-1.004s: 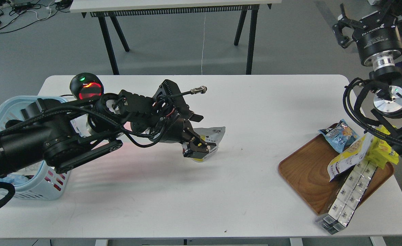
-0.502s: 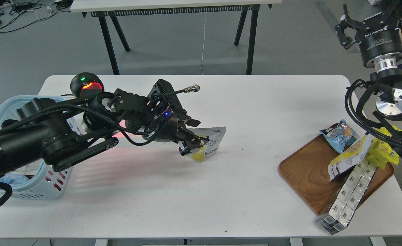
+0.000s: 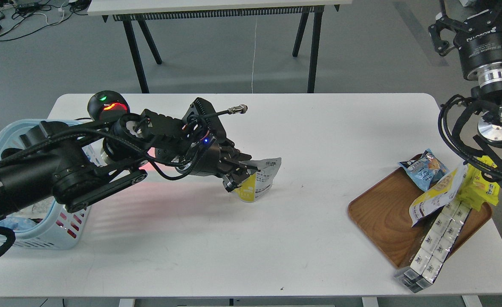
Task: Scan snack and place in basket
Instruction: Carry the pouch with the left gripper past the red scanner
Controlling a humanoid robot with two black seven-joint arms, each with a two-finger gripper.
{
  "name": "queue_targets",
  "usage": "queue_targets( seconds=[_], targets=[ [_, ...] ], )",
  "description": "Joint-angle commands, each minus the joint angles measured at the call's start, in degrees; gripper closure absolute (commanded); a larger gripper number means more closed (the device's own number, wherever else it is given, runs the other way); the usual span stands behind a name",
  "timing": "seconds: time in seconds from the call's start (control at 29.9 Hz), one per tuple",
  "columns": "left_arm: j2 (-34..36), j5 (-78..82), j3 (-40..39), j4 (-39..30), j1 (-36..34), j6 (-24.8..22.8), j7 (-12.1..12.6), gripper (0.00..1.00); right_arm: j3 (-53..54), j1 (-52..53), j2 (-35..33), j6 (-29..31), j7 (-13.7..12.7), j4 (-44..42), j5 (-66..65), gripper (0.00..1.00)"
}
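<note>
My left gripper has the snack pouch by its side edge [image 3: 246, 190] and should carry it past the red scanner next, to scan the snack before dropping the pouch in the basket [image 3: 65, 238].
The snack [image 3: 260, 182] is a small pouch with a yellow base and a white top, standing upright at the table's middle. My left gripper [image 3: 241, 175] is at the pouch's left edge. Its fingers are nearly closed, with the pouch's left edge between them. The light blue basket [image 3: 65, 238] sits at the table's left edge, mostly hidden behind my left arm. My right gripper [image 3: 468, 13] is raised high at the top right, away from the table. Its finger links are spread and it is empty.
A black scanner with a red light [image 3: 107, 109] stands at the back left and throws a red glow on the table. A wooden tray [image 3: 381, 213] at the right holds a blue packet [image 3: 423, 168], a longer yellow-white pouch [image 3: 436, 194], a bright yellow packet [image 3: 483, 187] and boxed snacks [image 3: 436, 241].
My left gripper has moved down a little and closed at the pouch's left edge. The pouch has stayed in place. My right arm has moved right and up.
</note>
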Motion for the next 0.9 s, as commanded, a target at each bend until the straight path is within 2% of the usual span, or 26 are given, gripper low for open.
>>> queue_targets(
  seconds=[0.0, 0.2, 0.57, 0.7, 0.87],
  targets=[
    [0.06, 0.0, 0.0, 0.18, -0.02, 0.01, -0.18, 0.82, 0.01, 0.17, -0.78, -0.01, 0.0, 0.0, 0.01, 0.01],
    [-0.2, 0.0, 0.0, 0.26, 0.16, 0.01, -0.01, 0.99, 0.09, 0.43, -1.49, -0.01, 0.0, 0.0, 0.01, 0.01],
    [1.46, 0.0, -1.32, -1.58, -0.37, 0.01, -0.36, 1.0, 0.53, 0.78, -2.19, -0.01, 0.0, 0.0, -0.07, 0.01],
    [6.12, 0.0, -3.42, -5.62, -0.02, 0.01, -1.85, 1.0, 0.88, 0.96, -3.25, -0.01, 0.0, 0.0, 0.01, 0.01],
    [11.04, 0.0, -4.83, -7.29, 0.16, 0.01, -3.78, 1.0, 0.97, 0.96, -3.69, -0.01, 0.0, 0.0, 0.01, 0.01]
  ],
)
